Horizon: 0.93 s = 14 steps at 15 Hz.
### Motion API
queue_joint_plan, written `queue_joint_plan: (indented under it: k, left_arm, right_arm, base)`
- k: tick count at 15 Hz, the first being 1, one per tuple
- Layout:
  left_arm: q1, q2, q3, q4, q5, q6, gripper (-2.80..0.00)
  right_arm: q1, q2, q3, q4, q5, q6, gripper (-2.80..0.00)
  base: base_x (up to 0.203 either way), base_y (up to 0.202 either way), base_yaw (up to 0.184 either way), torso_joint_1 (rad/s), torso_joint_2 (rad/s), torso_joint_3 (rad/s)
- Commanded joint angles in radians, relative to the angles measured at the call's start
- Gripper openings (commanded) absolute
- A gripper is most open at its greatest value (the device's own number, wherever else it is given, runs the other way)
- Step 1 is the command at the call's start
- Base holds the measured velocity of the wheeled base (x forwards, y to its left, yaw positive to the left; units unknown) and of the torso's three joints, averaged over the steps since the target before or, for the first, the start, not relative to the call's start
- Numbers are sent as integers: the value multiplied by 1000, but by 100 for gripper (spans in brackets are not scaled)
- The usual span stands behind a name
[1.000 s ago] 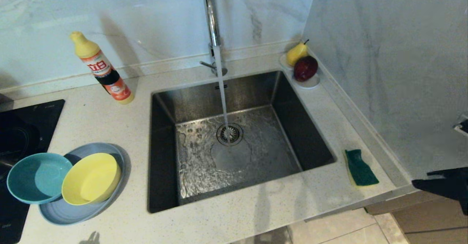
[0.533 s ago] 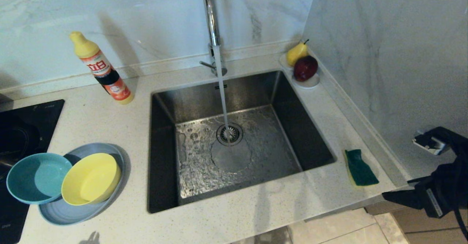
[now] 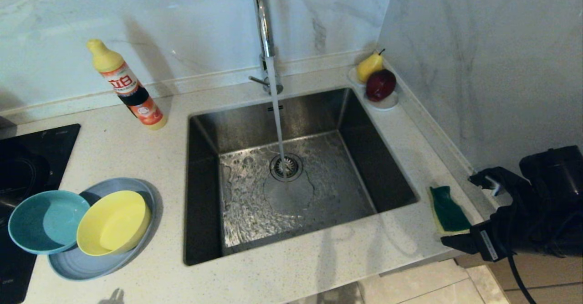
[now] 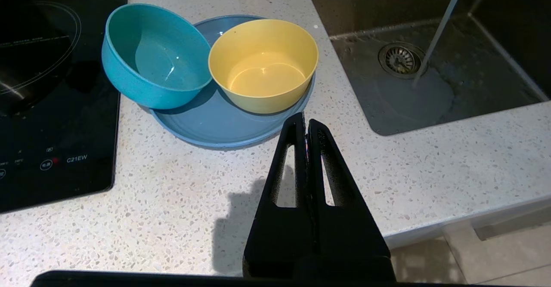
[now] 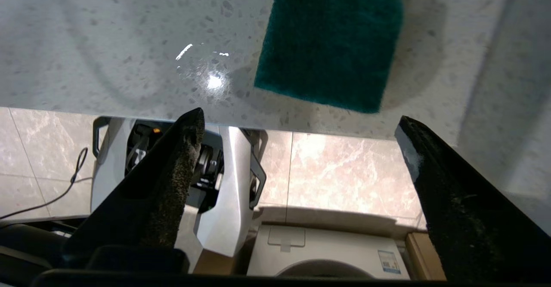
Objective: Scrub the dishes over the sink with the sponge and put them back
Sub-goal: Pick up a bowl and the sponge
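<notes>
The sponge is for scrubbing the dishes, so my right gripper needs to grab it next between its long edges.
The sponge, green side up, lies on the counter right of the sink. My right gripper hovers open at the counter's front-right corner, its fingers spread just short of the sponge's near end without touching it. In the right wrist view the sponge lies just beyond the open right gripper. The dishes sit left of the sink: a teal bowl and a yellow bowl rest on a grey-blue plate. My left gripper hangs shut and empty above the counter near the plate.
Water runs from the tap into the drain. A detergent bottle stands at the back left. A white saucer with a pear and an apple is at the back right. A black hob lies far left, and a wall closes the right side.
My right arm has come in from the right edge toward the sponge, and its open fingers now reach over the counter corner. The dishes, the sponge and the left arm have not moved.
</notes>
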Motion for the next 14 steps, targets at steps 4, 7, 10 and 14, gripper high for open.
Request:
queue_joint_plan:
  k: [4,7,10,14]
  left_arm:
    - [0,0,40,-1,0,0,-280]
    - [0,0,40,-1,0,0,-280]
    - [0,0,40,-1,0,0,-280]
    - [0,0,40,-1,0,0,-280]
  right_arm:
    - [2,90,-43,-1,-9,7,0]
    - [0,106,-66,-8,-28,6,0]
    - [-1,118,-67,-70,-36,6,0]
    - [0,120,-77,-76,-56,5,0]
  base:
    - [0,0,0,0,0,0]
    - [0,0,0,0,0,0]
    - [0,0,0,0,0,0]
    - [0,0,0,0,0,0]
